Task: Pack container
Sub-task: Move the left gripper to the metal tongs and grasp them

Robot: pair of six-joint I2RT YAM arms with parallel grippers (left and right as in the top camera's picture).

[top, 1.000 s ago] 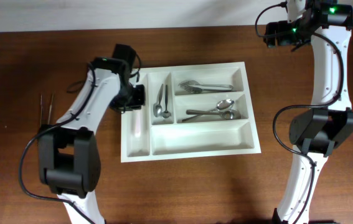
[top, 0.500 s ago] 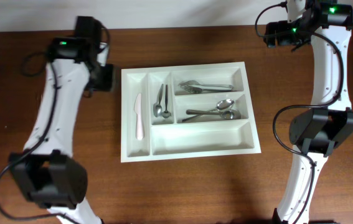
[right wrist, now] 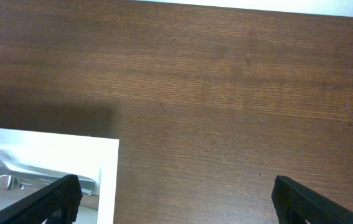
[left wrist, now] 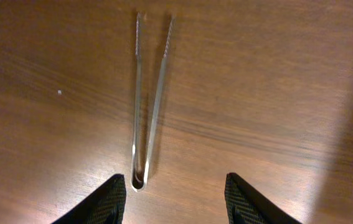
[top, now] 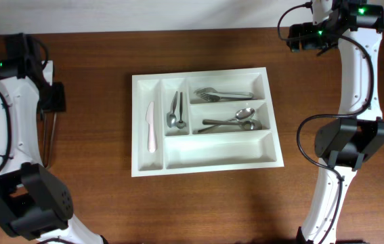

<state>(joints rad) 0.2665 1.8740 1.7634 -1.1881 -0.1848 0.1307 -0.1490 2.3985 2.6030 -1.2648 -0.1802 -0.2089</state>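
Observation:
The left gripper grabs the metal tongs (top: 49,153) by one arm near the middle next, toothed tips free, to lay them lengthwise in the tray's wide compartment (top: 220,154).
The white cutlery tray (top: 205,161) lies mid-table. It holds a white knife (top: 151,127) in its left narrow slot, spoons (top: 175,112) in the second, forks (top: 222,93) at top right and spoons (top: 236,120) below them. The wide bottom compartment is empty. Metal tongs (top: 49,133) lie on the wood at far left, also in the left wrist view (left wrist: 148,106). My left gripper (top: 51,102) is open and empty, over the tongs' closed end (left wrist: 175,193). My right gripper (right wrist: 173,199) is open and empty over bare wood, beyond the tray's top right corner (right wrist: 109,180).
The table's far edge meets a pale wall at the top of the overhead view. The right arm's base (top: 347,146) stands right of the tray. Bare dark wood surrounds the tray.
My left arm has swung left, from the tray's left narrow slot to over the tongs. The white knife now lies uncovered in that slot. The right arm has not moved.

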